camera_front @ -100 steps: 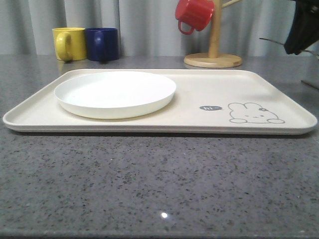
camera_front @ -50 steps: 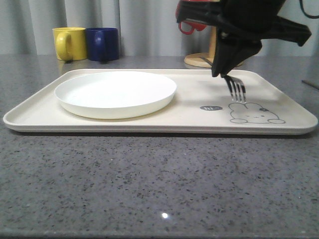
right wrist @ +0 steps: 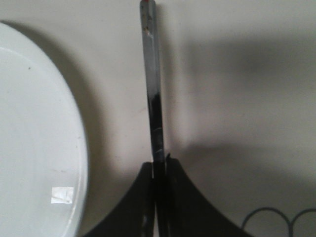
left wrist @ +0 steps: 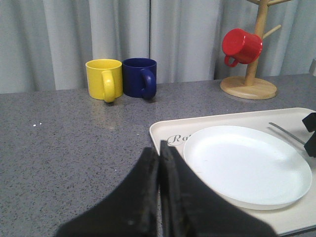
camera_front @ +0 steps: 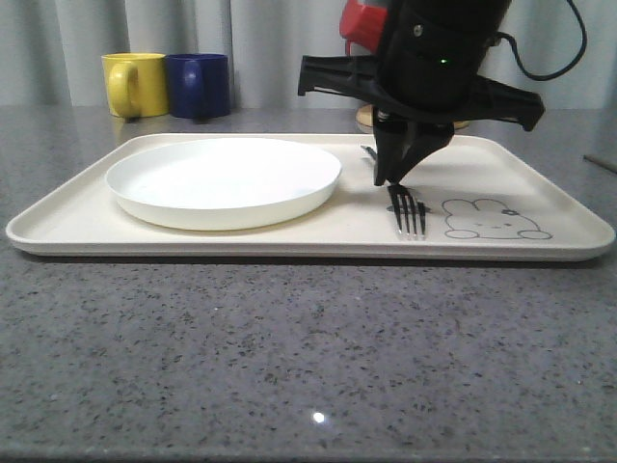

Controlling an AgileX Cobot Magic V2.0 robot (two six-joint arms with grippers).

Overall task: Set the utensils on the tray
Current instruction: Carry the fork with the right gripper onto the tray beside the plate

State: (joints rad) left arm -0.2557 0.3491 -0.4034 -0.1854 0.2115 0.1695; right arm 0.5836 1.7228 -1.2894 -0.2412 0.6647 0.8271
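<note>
I should let go of the fork with my right gripper: the fork's teeth are low over the cream tray, inside the tray's front rim, so the fork would rest there.
My right gripper (camera_front: 393,178) is shut on a silver fork (camera_front: 409,210), low over the cream tray (camera_front: 540,169). The fork's tines point toward the tray's front rim, just left of the rabbit drawing (camera_front: 492,220) and to the right of the white plate (camera_front: 224,179). In the right wrist view the fork's handle (right wrist: 152,84) runs straight out from between the gripper's (right wrist: 159,165) pressed fingers, over the tray surface beside the plate's rim (right wrist: 79,143). The left gripper (left wrist: 159,150) is shut with nothing in it, above the countertop at the tray's left corner (left wrist: 160,131). Part of the fork's handle (left wrist: 286,133) shows beyond the plate.
A yellow mug (camera_front: 135,84) and a blue mug (camera_front: 198,85) stand behind the tray at the back left. A wooden mug tree (camera_front: 413,114) with a red mug (camera_front: 359,21) stands at the back, partly hidden by the right arm. A thin dark object (camera_front: 600,161) lies at the right edge.
The right arm came in from the far right with the fork, moved left and down, and now holds it low over the tray beside the plate.
</note>
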